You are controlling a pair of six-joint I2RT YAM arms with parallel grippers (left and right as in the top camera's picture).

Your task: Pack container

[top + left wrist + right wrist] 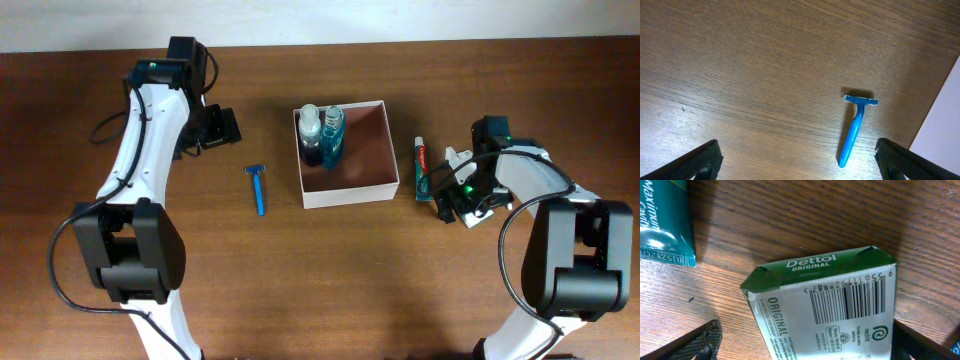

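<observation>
The Dettol carton's end (476, 211) (826, 322) lies between my right gripper's fingers, empty wood beside it, so my right gripper closes next. Closing now would catch the carton.
The container (384, 150), a square white-walled box with a pinkish-brown inside, stands mid-table with two bottles (322, 135) upright in its far left corner. A blue razor (259, 188) lies on the wood to its left. My left gripper (225, 128) hovers beyond the razor, open. In the left wrist view the razor (855, 130) lies between and ahead of the spread fingers (700, 162). My right gripper (452, 196) is open, right of the container. In the right wrist view a green-and-white Dettol carton (830, 305) lies between its jaws.
A toothpaste tube (421, 167) lies just right of the container, and its green end (665, 220) shows beside the carton. The container's white wall (947, 125) edges the left wrist view. Bare wood surrounds the razor.
</observation>
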